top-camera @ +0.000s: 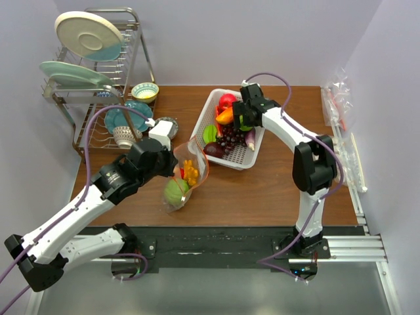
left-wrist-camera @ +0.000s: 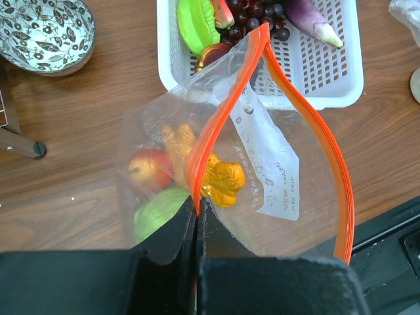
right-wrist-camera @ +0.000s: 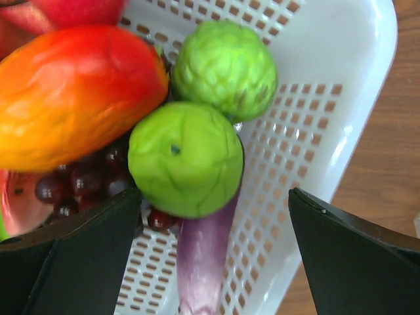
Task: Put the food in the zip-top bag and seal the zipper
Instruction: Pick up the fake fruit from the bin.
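Observation:
My right gripper's fingers reach only the near edge of the green fruit in the right wrist view. I should move that gripper about 2 cm to the left and lower it about 1 cm before I close it on the fruit.
The clear zip-top bag stands open on the table, its orange-red zipper spread wide. Inside lie an orange piece, a red fruit and a green fruit. My left gripper is shut on the zipper's near lip. My right gripper is open above the white basket, straddling a green fruit and a purple eggplant. A mango, a bumpy green fruit and dark grapes lie beside them.
A dish rack with plates and bowls stands at the back left. A patterned bowl sits near the bag. Clear packets lie at the right wall. The table's front edge is near the bag.

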Motion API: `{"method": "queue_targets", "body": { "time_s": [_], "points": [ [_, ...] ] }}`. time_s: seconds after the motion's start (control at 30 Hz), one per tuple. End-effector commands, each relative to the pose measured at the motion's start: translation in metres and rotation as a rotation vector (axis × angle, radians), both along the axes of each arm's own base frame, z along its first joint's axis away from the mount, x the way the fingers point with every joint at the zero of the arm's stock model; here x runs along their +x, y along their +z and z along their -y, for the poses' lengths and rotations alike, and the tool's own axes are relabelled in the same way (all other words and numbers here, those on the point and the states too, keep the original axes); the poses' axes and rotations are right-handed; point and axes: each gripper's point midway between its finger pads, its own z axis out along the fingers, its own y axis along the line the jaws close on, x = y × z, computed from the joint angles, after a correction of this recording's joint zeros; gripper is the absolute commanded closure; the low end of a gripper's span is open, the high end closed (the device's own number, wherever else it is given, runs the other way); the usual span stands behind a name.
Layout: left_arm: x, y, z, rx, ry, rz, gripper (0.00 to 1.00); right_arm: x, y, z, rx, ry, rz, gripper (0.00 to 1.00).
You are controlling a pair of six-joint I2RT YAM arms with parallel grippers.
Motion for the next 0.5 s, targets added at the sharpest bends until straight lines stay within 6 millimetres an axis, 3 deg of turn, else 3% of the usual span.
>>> {"method": "queue_targets", "body": {
  "time_s": [0.0,0.23,0.47],
  "points": [
    [0.001,0.013,-0.003,-0.015,-0.003,0.052,1.00,0.023,0.028,-0.011,0.059,0.023,0.081,0.02],
    [0.001,0.022,-0.003,-0.029,0.002,0.065,1.00,0.026,0.014,-0.022,0.085,0.066,0.055,0.06],
    [0.001,0.020,0.000,-0.024,-0.010,0.053,1.00,0.023,0.008,-0.025,0.094,0.083,0.026,0.28]
  ]
}}
